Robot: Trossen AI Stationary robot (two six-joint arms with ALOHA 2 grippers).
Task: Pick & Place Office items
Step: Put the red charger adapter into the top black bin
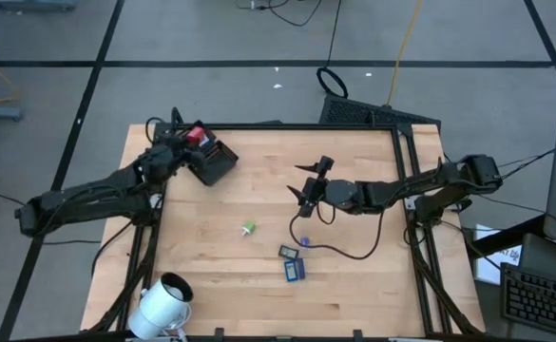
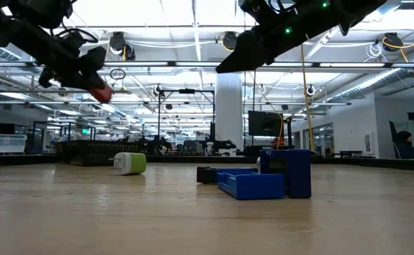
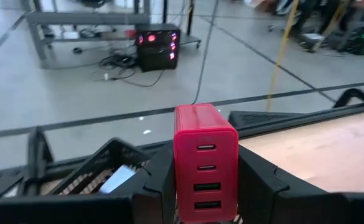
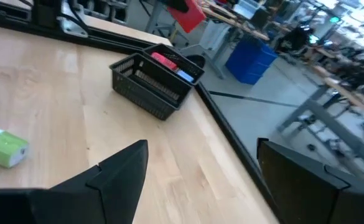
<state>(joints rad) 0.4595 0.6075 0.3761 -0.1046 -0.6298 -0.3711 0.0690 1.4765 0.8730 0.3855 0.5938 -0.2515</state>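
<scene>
The red block's lower end [image 3: 206, 216] is above the black tray's rim; my left gripper must lower it about 4 cm toward the tray before release.
My left gripper [image 3: 205, 177] is shut on a red block with a row of ports [image 3: 205, 163], over the far-left corner of the black tray [image 1: 216, 163], above the table in the low view [image 2: 100, 92]. My right gripper [image 4: 201, 149] hangs open above mid-table [image 1: 304, 186], touching nothing. On the wood rest a green-and-white bit [image 1: 249, 228] and three small blue and dark pieces [image 1: 295, 271], [image 1: 288, 252], [image 1: 305, 240]. The tray holds red and blue items [image 4: 166, 62]. My left gripper pinches the red block between its two fingers [image 3: 160, 177], one on each long side face [image 3: 180, 180]. The port face is toward the wrist camera. The block is lifted clear, above the tray's rim [image 3: 101, 168].
A large white cylinder [image 1: 163, 299] lies at the near-left corner. A black cable [image 1: 354, 249] trails over the wood near the blue pieces. Black rails [image 1: 406, 180] edge the table. Bare wood lies between the tray and the green bit.
</scene>
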